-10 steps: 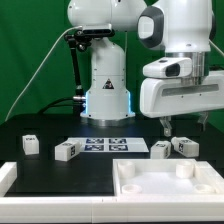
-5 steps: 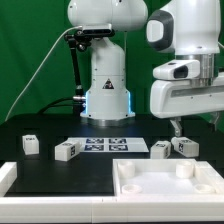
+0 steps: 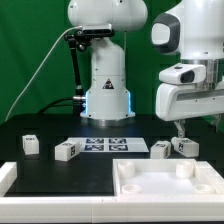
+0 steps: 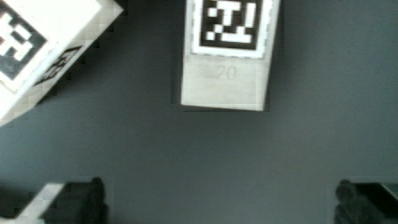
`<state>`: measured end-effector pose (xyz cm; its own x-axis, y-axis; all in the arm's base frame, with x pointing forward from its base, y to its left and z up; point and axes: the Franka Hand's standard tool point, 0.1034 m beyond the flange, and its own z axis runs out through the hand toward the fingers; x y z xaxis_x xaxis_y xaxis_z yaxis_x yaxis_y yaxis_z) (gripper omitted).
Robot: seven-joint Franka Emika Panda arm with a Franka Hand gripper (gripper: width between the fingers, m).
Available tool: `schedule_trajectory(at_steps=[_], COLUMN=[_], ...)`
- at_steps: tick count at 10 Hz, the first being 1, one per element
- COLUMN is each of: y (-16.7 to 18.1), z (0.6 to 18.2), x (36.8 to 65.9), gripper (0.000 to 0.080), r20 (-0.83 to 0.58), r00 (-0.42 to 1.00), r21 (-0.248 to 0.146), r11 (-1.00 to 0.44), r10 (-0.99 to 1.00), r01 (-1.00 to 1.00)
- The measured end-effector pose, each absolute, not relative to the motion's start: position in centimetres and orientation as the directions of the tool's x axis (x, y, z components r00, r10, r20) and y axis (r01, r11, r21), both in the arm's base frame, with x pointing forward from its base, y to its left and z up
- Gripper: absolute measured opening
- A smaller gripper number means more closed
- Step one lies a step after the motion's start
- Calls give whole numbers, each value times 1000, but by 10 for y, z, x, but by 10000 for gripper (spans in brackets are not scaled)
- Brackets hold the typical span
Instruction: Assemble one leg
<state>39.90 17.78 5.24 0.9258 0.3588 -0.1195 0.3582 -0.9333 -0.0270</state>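
Note:
My gripper should assemble the leg on the white tray-like board, so it will next grab the leg by its plain end below the tag (image 3: 181, 142) (image 4: 224, 83).
Several white legs with black-and-white tags lie on the black table. Two legs (image 3: 160, 150) (image 3: 186, 147) lie at the exterior view's right, two more (image 3: 67, 151) (image 3: 30, 145) at its left. My gripper (image 3: 181, 129) hangs just above the right pair, touching nothing. In the wrist view one leg (image 4: 228, 55) lies flat ahead of the gripper (image 4: 222, 205) and a second leg (image 4: 45, 50) lies tilted beside it. The dark fingertips (image 4: 71, 200) stand wide apart with only bare table between them. The gripper is open and empty.
The marker board (image 3: 112, 146) lies mid-table. A large white tray-like board with a raised rim (image 3: 125, 186) sits at the front. Another white part (image 3: 5, 178) shows at the exterior view's left edge. The robot base (image 3: 107, 95) stands behind.
The arm has moved toward the exterior view's right, so the gripper now hangs over the right pair of legs. The parts on the table have not moved.

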Motion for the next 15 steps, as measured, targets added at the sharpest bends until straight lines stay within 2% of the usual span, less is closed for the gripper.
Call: schedule_trajectory(at_steps=[4, 6, 7, 9, 11, 15], y=[176, 174, 177, 178, 180, 179], z=[49, 42, 33, 20, 10, 5], x=[396, 387, 393, 384, 387, 386], gripper=[649, 649, 649, 649, 649, 649], r20=[-403, -581, -623, -734, -748, -741], r00=[859, 764, 740, 647, 632, 639], r21=[-7, 0, 5, 19, 16, 11], r11=[-939, -939, -944, -946, -946, -947], r10=[316, 280, 255, 208, 204, 208], r01=[343, 344, 329, 325, 324, 322])
